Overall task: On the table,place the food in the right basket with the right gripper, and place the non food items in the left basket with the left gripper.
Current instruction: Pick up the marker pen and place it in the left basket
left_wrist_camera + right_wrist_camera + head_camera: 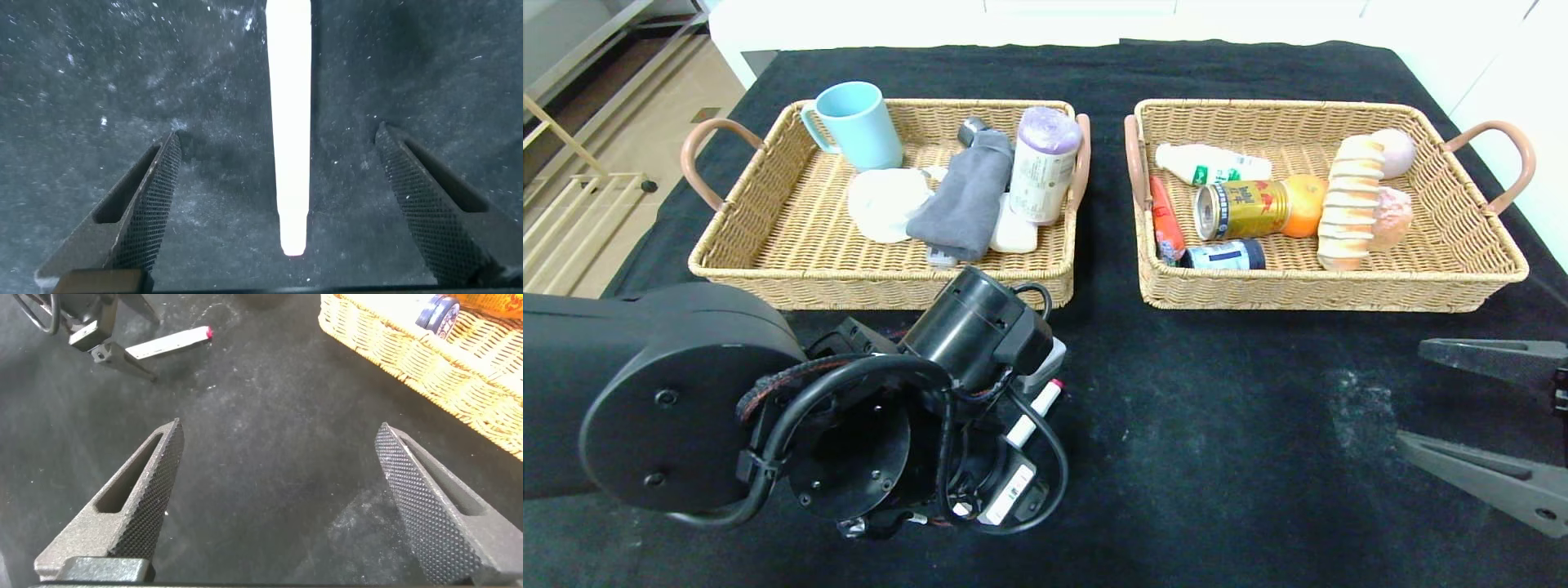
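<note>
The left gripper should close on the stick now, because its fingers reach down beside the white pen-like stick (290, 155).
A white pen-like stick with a red tip (1035, 412) lies on the black cloth in front of the left basket (768, 269). My left gripper (278, 143) is open and straddles the stick (290, 122), one finger on each side, not touching it. In the head view the left arm (866, 408) covers that gripper. My right gripper (278, 445) is open and empty over bare cloth at the front right; its fingers (1486, 359) show at the right edge. The stick also shows far off in the right wrist view (167, 345).
The left basket holds a blue mug (854, 124), white cloth (885, 202), grey cloth (968, 196), a lavender-capped bottle (1042, 163) and a white bar (1013, 233). The right basket (1339, 286) holds a milk bottle (1209, 163), cans (1241, 208), an orange (1305, 204) and breads (1352, 200).
</note>
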Robot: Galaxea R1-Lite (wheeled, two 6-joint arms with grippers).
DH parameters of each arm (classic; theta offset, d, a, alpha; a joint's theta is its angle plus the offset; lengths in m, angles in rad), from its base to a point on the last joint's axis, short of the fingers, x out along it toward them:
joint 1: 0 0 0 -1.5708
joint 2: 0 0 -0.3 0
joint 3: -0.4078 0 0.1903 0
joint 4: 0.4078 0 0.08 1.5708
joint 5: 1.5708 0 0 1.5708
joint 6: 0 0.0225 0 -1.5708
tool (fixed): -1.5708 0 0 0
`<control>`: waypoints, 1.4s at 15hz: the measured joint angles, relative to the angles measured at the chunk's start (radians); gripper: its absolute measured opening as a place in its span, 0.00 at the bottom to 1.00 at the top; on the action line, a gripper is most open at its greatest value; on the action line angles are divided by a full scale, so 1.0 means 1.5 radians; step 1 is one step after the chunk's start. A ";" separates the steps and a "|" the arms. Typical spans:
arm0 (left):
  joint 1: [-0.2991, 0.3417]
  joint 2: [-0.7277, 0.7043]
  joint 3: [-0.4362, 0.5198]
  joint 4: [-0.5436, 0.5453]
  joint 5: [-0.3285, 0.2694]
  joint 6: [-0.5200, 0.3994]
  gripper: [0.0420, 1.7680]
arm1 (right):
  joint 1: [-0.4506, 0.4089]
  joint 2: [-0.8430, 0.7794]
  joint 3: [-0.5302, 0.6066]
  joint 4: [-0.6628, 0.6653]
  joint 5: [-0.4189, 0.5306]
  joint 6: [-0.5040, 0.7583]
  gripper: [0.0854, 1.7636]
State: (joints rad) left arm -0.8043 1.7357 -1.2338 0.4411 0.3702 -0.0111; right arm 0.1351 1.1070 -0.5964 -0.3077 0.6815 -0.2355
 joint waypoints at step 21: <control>-0.003 0.013 0.002 0.001 -0.002 -0.002 0.12 | 0.003 -0.003 0.004 0.000 0.000 -0.009 0.97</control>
State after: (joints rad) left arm -0.8085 1.7560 -1.2306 0.4430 0.3674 -0.0134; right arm 0.1394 1.1026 -0.5906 -0.3079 0.6817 -0.2485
